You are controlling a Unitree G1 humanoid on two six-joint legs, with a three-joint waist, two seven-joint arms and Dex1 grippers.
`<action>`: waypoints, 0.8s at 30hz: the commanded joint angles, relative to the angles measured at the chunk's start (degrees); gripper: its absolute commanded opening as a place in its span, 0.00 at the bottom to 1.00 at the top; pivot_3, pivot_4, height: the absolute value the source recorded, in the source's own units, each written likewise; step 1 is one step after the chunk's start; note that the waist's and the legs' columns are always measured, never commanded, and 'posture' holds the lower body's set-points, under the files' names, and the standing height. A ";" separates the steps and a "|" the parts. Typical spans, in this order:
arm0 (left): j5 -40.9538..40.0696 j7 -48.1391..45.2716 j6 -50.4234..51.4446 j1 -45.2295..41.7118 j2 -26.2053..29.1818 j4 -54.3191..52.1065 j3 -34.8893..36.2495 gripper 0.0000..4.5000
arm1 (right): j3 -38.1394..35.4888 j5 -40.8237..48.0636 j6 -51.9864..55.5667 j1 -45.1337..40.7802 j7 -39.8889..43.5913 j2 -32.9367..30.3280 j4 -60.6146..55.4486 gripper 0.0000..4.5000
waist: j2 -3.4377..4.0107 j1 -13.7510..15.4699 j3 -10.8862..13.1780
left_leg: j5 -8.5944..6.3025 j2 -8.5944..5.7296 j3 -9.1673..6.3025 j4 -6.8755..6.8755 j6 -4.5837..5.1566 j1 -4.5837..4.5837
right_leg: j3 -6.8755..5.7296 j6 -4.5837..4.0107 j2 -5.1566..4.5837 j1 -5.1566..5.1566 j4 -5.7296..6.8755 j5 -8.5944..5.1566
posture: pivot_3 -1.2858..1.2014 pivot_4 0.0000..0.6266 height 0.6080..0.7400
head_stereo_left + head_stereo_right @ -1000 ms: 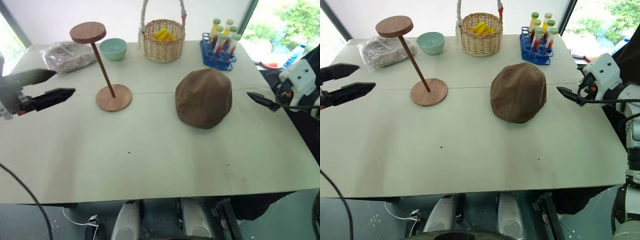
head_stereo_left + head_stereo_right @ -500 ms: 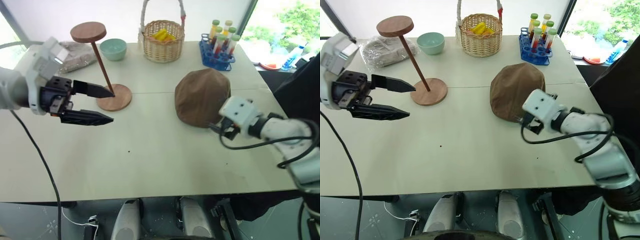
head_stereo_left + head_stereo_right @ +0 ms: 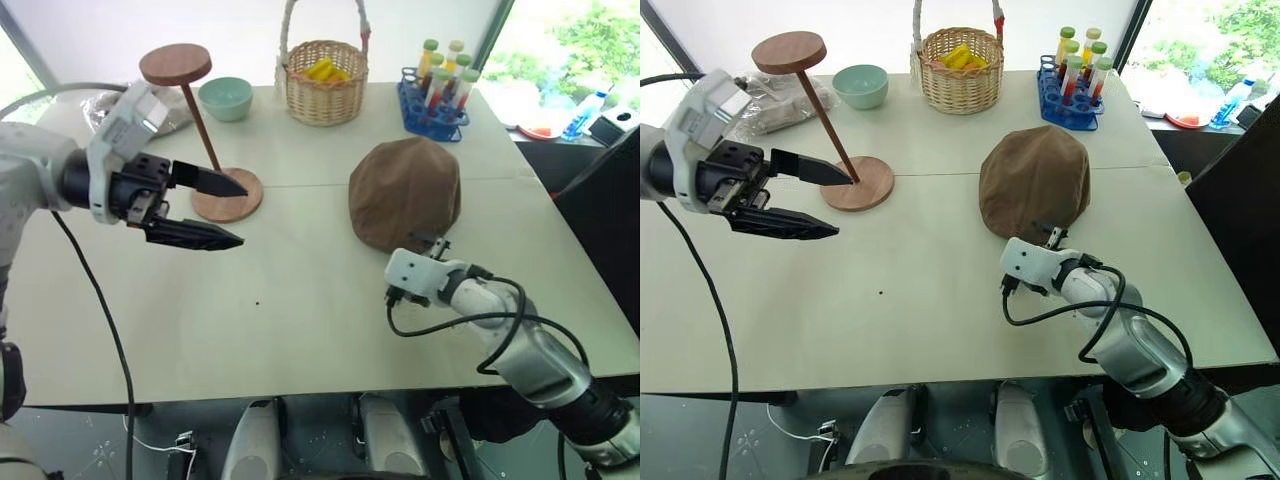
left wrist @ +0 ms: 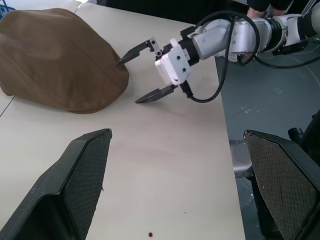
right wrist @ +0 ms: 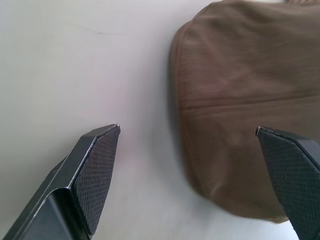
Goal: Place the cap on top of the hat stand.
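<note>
My right gripper should move about 4 cm toward the cap and about 1 cm down first, and only then close on the cap's edge, since its fingers are still short of the cap's edge.
The brown cap lies flat on the white table, right of centre. The wooden hat stand is at the back left, with its round base on the table and its disc top bare. My left gripper hovers open just in front of the stand's base, pointing right toward the cap, with nothing between its fingers. My right gripper is open and low near the cap's near edge; its fingers are still just short of the cap's rim and hold nothing.
Along the back edge are a wicker basket with yellow items, a blue rack of test tubes, a pale green bowl and a clear plastic bag. A cable hangs from my left arm.
My right arm swung in from the table's right edge and sank to the cap's near edge. My left gripper came in from the left, turned rightward, and has moved a little further right over the last half second.
</note>
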 commanded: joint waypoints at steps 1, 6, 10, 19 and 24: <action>-0.06 0.52 0.26 -1.29 0.22 -0.63 2.14 0.98 | -1.09 -3.23 -4.32 -0.87 -2.23 0.53 8.32 1.00 | -0.03 0.06 -0.02 | 0.00 0.00 0.00 0.04 0.00 0.00 | 0.00 0.01 0.00 0.03 0.00 0.00 | 0.52 0.24 1.00; 0.00 1.65 0.55 -2.60 -0.69 0.10 2.33 0.98 | -0.97 -5.35 -9.62 -3.66 -4.44 3.68 17.59 1.00 | -0.28 0.15 -0.17 | 0.00 -0.01 -0.04 0.13 0.00 0.08 | 0.01 0.02 0.00 0.20 -0.02 -0.01 | 0.52 0.24 1.00; 0.07 1.62 0.39 -2.64 -0.64 -0.03 2.44 0.98 | -1.94 -5.30 -11.80 -4.62 -4.84 5.83 21.53 1.00 | -0.40 0.07 -0.24 | 0.00 -0.01 -0.06 0.13 0.00 0.13 | 0.02 0.00 0.01 0.24 0.00 0.00 | 0.52 0.24 1.00; 0.24 2.22 -0.83 -1.28 -0.77 -0.73 3.03 1.00 | -4.70 -5.20 -14.63 -4.02 -3.01 7.03 22.46 0.25 | -0.43 0.23 -0.26 | 0.00 -0.03 -0.07 0.14 0.00 0.11 | 0.03 -0.01 0.02 0.25 0.02 0.01 | 0.52 0.24 1.00; -0.16 3.12 -1.23 -0.13 -1.12 -1.40 4.12 1.00 | -6.52 -5.36 -15.20 -3.12 -2.05 7.39 20.98 0.02 | -0.45 0.24 -0.27 | 0.00 -0.02 -0.12 0.10 0.00 0.12 | 0.03 -0.01 0.06 0.24 0.04 0.01 | 0.52 0.24 1.00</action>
